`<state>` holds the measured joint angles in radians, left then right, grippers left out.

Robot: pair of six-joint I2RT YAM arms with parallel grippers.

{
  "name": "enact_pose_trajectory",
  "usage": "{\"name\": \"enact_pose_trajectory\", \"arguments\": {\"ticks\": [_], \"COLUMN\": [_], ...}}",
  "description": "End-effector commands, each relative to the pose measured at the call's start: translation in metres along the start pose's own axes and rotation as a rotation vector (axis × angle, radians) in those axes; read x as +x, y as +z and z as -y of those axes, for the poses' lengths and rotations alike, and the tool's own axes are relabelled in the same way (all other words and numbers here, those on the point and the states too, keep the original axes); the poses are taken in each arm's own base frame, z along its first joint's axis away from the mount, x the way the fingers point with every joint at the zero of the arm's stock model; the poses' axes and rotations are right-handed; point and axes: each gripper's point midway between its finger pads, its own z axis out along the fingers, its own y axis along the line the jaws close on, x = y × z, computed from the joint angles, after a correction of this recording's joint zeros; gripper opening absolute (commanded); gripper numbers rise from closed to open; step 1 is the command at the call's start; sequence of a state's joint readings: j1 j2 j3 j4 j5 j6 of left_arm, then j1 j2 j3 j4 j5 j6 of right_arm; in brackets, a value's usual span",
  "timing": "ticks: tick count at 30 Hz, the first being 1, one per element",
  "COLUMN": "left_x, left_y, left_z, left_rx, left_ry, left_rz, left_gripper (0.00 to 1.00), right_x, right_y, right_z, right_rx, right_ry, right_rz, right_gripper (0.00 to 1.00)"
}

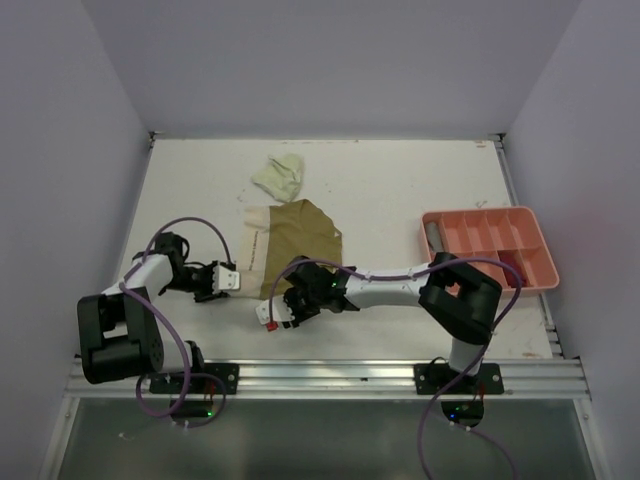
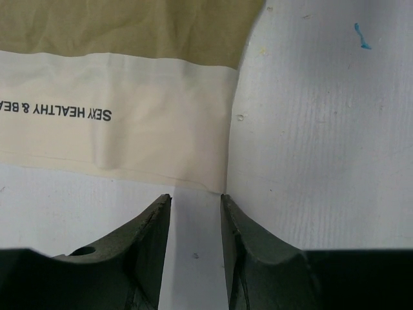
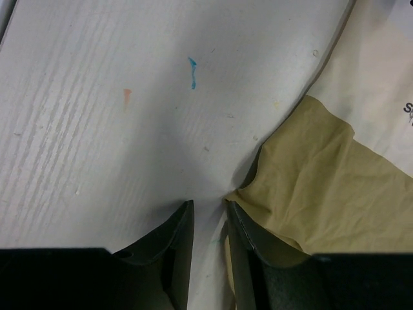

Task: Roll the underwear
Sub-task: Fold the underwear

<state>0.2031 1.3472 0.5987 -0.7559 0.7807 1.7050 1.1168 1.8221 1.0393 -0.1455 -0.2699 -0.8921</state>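
My right gripper needs to fold the olive underwear for rolling, so it should grab the olive underwear's near edge [image 3: 237, 199] and leave the waistband corner for my left gripper.
An olive-tan underwear [image 1: 300, 240] with a cream waistband [image 2: 129, 129] lies spread flat on the white table. A pale yellow-green underwear [image 1: 278, 177] sits crumpled behind it. My left gripper [image 1: 228, 278] is at the waistband's left side. Its jaws [image 2: 195, 195] are open, with bare table between them and the waistband's corner just ahead of the tips. My right gripper [image 1: 272, 312] is at the olive-tan underwear's near edge, open [image 3: 208, 201] over mostly bare table. The olive-tan underwear's edge lies under its right finger and shows on the inner side.
A salmon-pink tray [image 1: 536, 250] with compartments stands at the right, with a grey roll [image 1: 432, 237] in its left end. White walls close in the table at the left, back and right. A metal rail [image 1: 330, 375] runs along the near edge.
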Motion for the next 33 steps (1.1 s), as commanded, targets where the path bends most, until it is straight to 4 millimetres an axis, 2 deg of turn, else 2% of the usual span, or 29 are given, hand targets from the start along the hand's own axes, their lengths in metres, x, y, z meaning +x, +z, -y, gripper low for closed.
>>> {"name": "enact_pose_trajectory", "arguments": {"ticks": [1,4,9,11,14,17,21,28,33], "left_x": [-0.007,-0.008,-0.014,-0.016,-0.018,-0.017,-0.019,-0.018,-0.02], "left_y": [-0.001,-0.003,-0.004,-0.005,-0.007,-0.008,-0.011,-0.013,-0.014], "left_z": [0.001,-0.001,-0.004,-0.006,-0.008,-0.012,-0.023,-0.027,-0.03], "left_rx": [0.009,0.012,0.002,-0.003,-0.01,-0.014,-0.029,-0.034,-0.036], "left_ry": [0.005,-0.009,-0.02,-0.013,0.03,0.056,0.08,0.109,0.116], "left_rz": [0.044,0.042,0.064,0.074,0.073,0.067,0.064,0.054,0.058], "left_gripper": [0.41,0.41,0.45,0.46,0.47,0.47,0.47,0.47,0.47], "right_x": [0.003,0.006,0.002,0.0,-0.007,-0.013,-0.024,-0.014,-0.001], "right_y": [-0.007,-0.024,-0.051,-0.053,-0.05,-0.035,-0.021,-0.002,0.007], "right_z": [0.008,0.002,-0.016,-0.016,-0.016,-0.013,-0.001,0.002,-0.005], "right_rx": [0.055,0.01,-0.056,-0.045,0.006,0.045,0.167,0.169,0.117], "right_ry": [-0.054,-0.064,-0.255,-0.343,-0.472,-0.534,-0.638,-0.687,-0.691], "right_rz": [-0.04,-0.088,-0.041,-0.01,0.072,0.131,0.213,0.184,0.161], "right_gripper": [0.32,0.35,0.46,0.49,0.49,0.49,0.49,0.45,0.3]}}
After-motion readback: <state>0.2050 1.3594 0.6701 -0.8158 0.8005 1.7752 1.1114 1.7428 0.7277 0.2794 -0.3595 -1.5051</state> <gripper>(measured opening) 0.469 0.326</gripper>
